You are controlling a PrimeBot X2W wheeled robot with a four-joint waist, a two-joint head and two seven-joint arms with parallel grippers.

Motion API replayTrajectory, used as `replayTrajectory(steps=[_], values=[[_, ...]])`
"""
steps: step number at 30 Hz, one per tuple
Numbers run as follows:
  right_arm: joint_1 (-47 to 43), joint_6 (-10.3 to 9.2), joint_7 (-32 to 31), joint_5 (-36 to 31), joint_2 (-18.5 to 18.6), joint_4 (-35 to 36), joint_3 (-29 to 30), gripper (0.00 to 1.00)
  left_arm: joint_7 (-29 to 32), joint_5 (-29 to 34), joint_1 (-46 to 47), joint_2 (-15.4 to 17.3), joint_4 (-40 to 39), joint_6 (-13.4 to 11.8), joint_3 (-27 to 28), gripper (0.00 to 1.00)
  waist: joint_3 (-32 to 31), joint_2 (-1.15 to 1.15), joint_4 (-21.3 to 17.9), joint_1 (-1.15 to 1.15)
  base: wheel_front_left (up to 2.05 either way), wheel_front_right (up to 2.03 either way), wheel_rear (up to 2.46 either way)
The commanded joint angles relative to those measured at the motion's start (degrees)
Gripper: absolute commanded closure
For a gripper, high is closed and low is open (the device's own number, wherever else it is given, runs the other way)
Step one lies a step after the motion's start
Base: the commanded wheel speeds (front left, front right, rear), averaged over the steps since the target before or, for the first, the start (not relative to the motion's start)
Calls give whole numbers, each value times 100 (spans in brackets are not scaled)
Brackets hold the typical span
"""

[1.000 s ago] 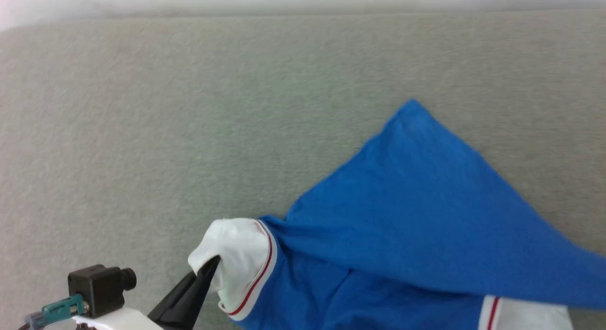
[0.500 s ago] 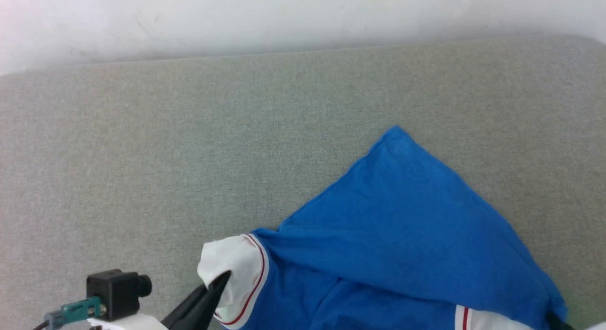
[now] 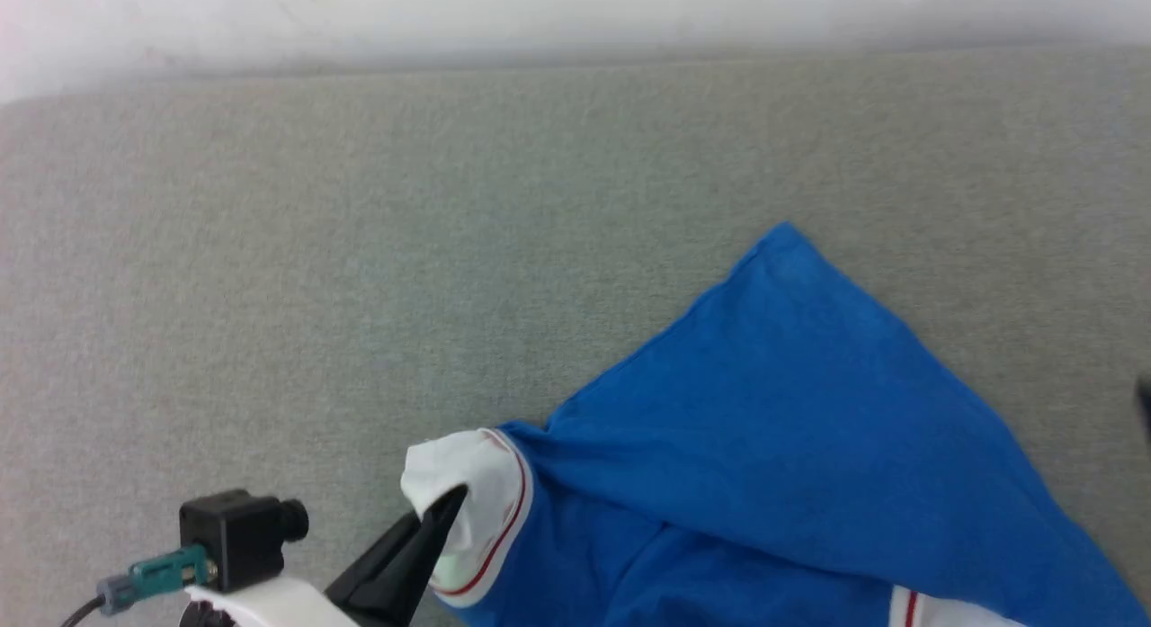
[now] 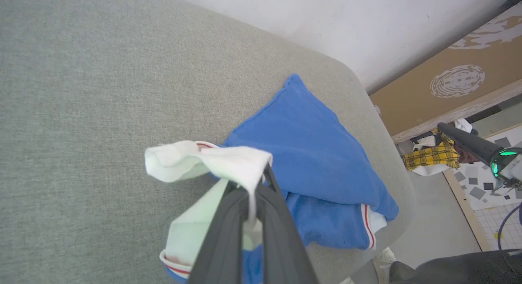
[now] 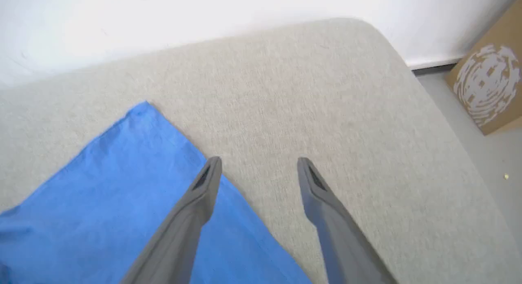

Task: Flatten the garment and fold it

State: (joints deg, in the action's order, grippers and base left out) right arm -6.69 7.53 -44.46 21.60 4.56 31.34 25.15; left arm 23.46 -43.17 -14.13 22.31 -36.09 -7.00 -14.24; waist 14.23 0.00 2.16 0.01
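The right gripper grabs the T-shirt by its pointed blue hem corner (image 3: 785, 242) (image 5: 145, 108) next, to spread the bunched T-shirt flat for folding.
The garment (image 3: 782, 429) is a bright blue T-shirt with white sleeves and red-striped trim, lying bunched on the grey cushion toward the lower right of the head view, one blue corner pointing up. My left gripper (image 3: 454, 501) is shut on the white sleeve (image 3: 468, 483) and holds it lifted; the left wrist view shows the sleeve cloth (image 4: 212, 161) pinched between the dark fingers (image 4: 228, 219). My right gripper (image 5: 259, 164) hangs open above the right edge of the blue cloth (image 5: 134, 186), holding nothing. The lettering is hidden.
The grey cushion (image 3: 360, 249) stretches wide to the left and back, ending at a white wall (image 3: 539, 15). Its rounded right edge (image 5: 428, 104) drops to the floor, where a brown cardboard box (image 5: 489, 80) and a yellow checked cloth (image 4: 428, 155) lie.
The head camera has shifted between frames. My left gripper keeps hold of the sleeve and has edged to the right. The dark tip at the lower right half a second ago has left that spot.
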Motion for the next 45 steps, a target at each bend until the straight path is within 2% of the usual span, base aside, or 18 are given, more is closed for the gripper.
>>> replayTrajectory(steps=[1,3,5,7,12,17,25,26,27,28,31,34,38,45], values=[[365,-4,-114,-34,62,124,-55,0,-54,34,142,-30,1,73,-13,100,232,0,211,-1,0,0,0],[975,-4,-384,-190,341,241,-299,0,-101,56,251,-57,48,136,-59,100,380,0,349,-1,0,0,0],[1660,-4,-611,-258,417,42,-551,0,-134,79,347,-82,107,185,-105,100,515,0,486,-1,0,0,0],[2245,-4,-804,-398,680,-296,-962,0,-170,99,433,-111,154,227,-147,100,664,0,625,-1,0,0,0],[3275,-4,-1282,-602,895,-1429,-1642,0,-229,105,628,-210,250,341,-301,100,1004,0,1020,-1,0,0,0],[3596,-4,-1876,-760,893,-2124,-1864,0,-278,99,798,-298,345,441,-426,100,1293,0,1366,-1,0,0,0],[3398,-4,-2152,-938,1076,-2600,-1863,0,-352,69,1050,-413,521,581,-557,100,1583,0,1735,-1,0,0,0],[3329,-4,-2249,-948,1089,-2651,-1860,7,-356,64,1069,-423,544,588,-566,100,1588,0,1755,-1,0,0,0],[3266,-4,-2375,-950,1091,-2680,-1845,63,-359,56,1080,-430,563,592,-570,100,1586,0,1768,-1,0,0,0],[3212,-4,-2516,-949,1097,-2687,-1844,100,-362,46,1086,-434,579,593,-569,100,1582,0,1775,-1,0,0,0],[3119,-4,-2804,-918,1159,-2587,-1875,100,-368,25,1079,-429,625,580,-543,100,1517,0,1743,-1,0,0,0],[3100,-4,-2671,-909,1197,-2430,-1890,100,-416,6,1079,-429,650,574,-491,100,1389,0,1653,-1,0,0,0],[3165,-4,-2207,-788,1077,-2283,-1864,100,-497,36,1148,-434,661,556,-410,100,1103,0,1455,-1,0,0,0],[3252,-4,-1144,-621,676,-2094,-1583,100,-631,336,1549,-422,793,300,-94,100,361,0,1049,-1,0,0,0]])
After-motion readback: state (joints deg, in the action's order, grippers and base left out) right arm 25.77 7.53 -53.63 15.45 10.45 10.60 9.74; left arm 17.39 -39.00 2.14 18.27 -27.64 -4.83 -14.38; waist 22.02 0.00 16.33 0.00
